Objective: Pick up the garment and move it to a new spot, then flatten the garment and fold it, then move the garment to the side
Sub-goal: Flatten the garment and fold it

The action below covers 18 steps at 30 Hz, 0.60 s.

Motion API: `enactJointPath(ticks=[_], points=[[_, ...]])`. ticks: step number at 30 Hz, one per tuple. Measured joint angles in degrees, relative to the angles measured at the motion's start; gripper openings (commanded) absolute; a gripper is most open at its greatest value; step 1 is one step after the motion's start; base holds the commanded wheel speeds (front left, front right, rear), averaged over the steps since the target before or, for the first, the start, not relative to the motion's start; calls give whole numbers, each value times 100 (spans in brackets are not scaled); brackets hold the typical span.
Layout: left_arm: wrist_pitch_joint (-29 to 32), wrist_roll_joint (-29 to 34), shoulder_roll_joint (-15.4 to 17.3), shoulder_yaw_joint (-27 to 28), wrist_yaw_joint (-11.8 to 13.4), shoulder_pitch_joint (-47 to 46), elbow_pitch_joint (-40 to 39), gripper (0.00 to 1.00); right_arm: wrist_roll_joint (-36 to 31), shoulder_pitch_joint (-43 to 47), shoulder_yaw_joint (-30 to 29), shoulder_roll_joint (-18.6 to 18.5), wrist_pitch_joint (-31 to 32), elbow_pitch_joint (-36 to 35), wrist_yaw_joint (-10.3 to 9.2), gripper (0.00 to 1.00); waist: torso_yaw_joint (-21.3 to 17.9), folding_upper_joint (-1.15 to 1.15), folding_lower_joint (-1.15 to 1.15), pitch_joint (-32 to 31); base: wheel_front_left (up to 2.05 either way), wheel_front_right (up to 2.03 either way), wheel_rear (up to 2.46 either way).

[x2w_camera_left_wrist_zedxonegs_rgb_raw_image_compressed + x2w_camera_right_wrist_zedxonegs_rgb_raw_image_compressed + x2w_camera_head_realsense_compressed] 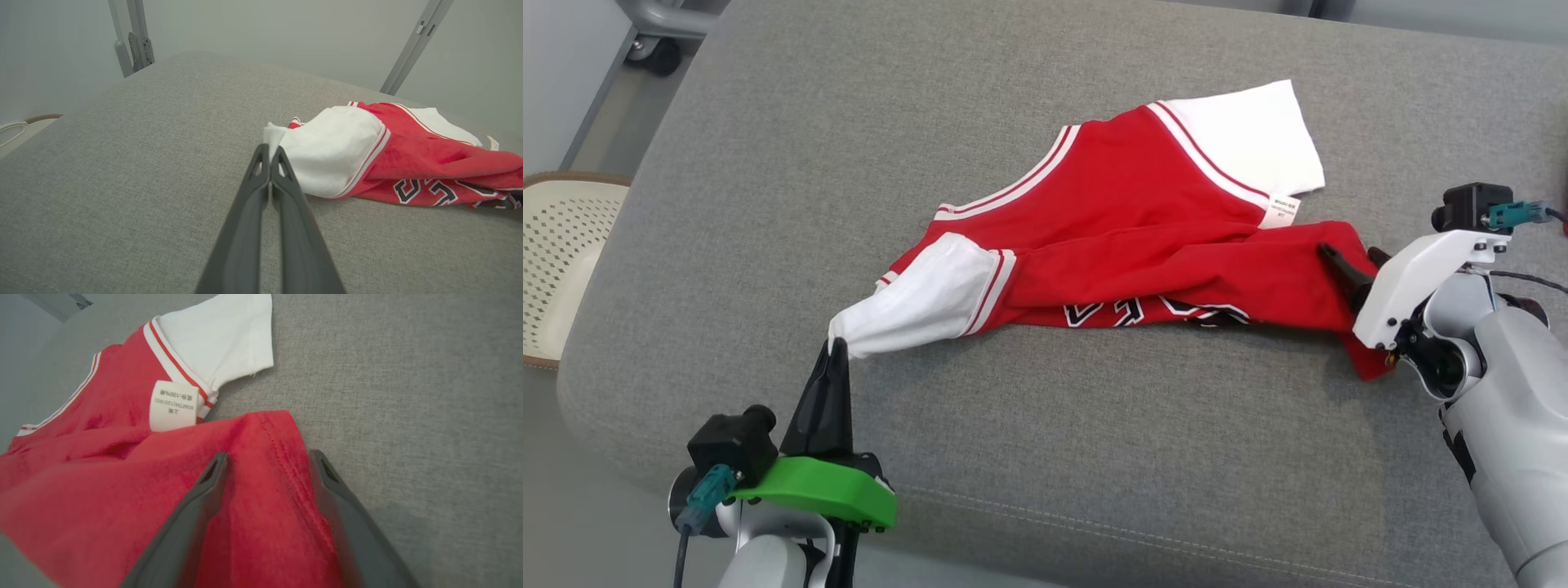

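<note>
The red stitched hem (1352, 256) of the garment stands up in a fold while the crumpled body (1150, 256) lies slack, so the robot's right gripper should next grab the garment by that hem.
A red garment (1143, 229) with white sleeves and black-and-white lettering lies crumpled across the middle of the grey cushion (1045, 457). My left gripper (837, 347) is shut at the very tip of the near white sleeve (335, 155), which is drawn to a point at the fingertips. In the left wrist view the left gripper (269, 149) shows both fingers pressed together against the sleeve's corner. My right gripper (1352, 253) is open at the garment's right end. In the right wrist view the right gripper (268, 457) straddles the red hem (282, 490), one finger on each side.
A white perforated basket (564, 261) stands on the floor left of the cushion. A caster wheel (658, 53) and grey metal frame legs (135, 41) are beyond the left edge. A white care label (173, 405) sticks out near the far sleeve.
</note>
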Motion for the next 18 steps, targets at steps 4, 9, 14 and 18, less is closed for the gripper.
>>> enactJointPath(ticks=[4, 9, 14, 18], points=[[0, 0, 0, -30, 24, -3, -20, 0, 48, -4, 165, 29, 146, 123, 49, 100, -14, 0, 0, 29, 0, 0, 0], [0, 0, 0, -57, 68, -7, -21, 0, 48, -53, 428, 26, 125, 133, 49, 9, -39, 0, 0, 44, 0, 0, 0], [0, 0, 0, -1, 120, -7, -20, 0, 48, -125, 833, 26, -304, -136, 49, 0, -88, 0, 0, -6, 0, 0, 0], [0, 1, -1, 123, 125, -12, -137, 0, 59, -350, 904, -73, -955, -525, 49, 0, -149, 0, 0, -91, 0, 0, 0]])
